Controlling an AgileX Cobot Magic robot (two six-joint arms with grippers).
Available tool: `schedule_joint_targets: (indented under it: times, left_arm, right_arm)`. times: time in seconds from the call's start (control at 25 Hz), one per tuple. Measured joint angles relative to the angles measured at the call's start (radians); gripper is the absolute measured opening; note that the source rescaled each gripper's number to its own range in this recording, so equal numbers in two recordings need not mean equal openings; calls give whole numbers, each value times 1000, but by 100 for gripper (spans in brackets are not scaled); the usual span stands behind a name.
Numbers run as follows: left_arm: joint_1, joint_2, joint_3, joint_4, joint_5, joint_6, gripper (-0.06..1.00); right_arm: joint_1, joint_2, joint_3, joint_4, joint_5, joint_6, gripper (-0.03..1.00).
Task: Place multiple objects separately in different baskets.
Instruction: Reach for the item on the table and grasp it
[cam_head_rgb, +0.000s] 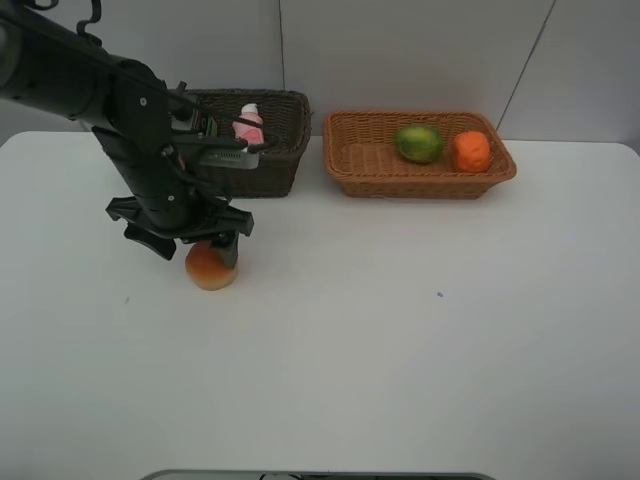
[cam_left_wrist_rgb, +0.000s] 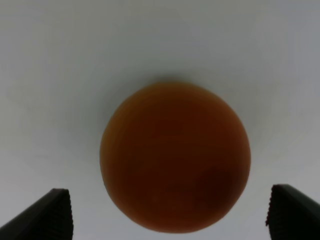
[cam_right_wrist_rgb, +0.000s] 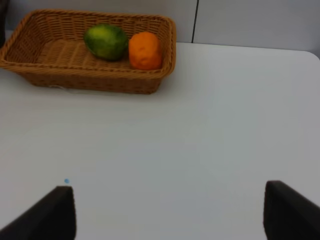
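My left gripper's fingers are high around the peach-like fruit (cam_head_rgb: 211, 266), short of the fruit's lower sides, so it is too early to close and the gripper lowers first.
The red-orange peach-like fruit (cam_head_rgb: 211, 266) lies on the white table (cam_head_rgb: 400, 330), left of the middle. My left gripper (cam_head_rgb: 190, 238) hangs right over it, open, one finger on each side; in the left wrist view the fruit (cam_left_wrist_rgb: 175, 157) sits between the fingertips (cam_left_wrist_rgb: 50, 215). The dark brown basket (cam_head_rgb: 275, 140) holds the pink white-capped bottle (cam_head_rgb: 249, 125); the arm hides much of its inside. The light tan basket (cam_head_rgb: 420, 170) holds the green round fruit (cam_head_rgb: 419, 142) and the orange (cam_head_rgb: 471, 151); both show in the right wrist view (cam_right_wrist_rgb: 105, 41) (cam_right_wrist_rgb: 145, 50). My right gripper (cam_right_wrist_rgb: 170, 212) is open and empty.
The left arm (cam_head_rgb: 100, 90) reaches in from the top left, across the front of the dark basket. The table's far edge meets a white wall just behind both baskets. A small blue mark (cam_head_rgb: 439, 294) is on the table.
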Motion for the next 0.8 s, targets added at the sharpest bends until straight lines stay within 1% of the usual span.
schedule_joint_targets:
  times: [0.08,0.16,0.8]
  left_arm:
    - [0,6,-7,-26,-3,22,100]
    - [0,14,-8,-34,-11,25,100]
    - [0,97,-8,-38,-24,16,100]
  right_arm:
    - [0,0,0,0,0,0,76]
    - [0,0,0,0,0,0,76]
    - [0,0,0,0,0,0,76]
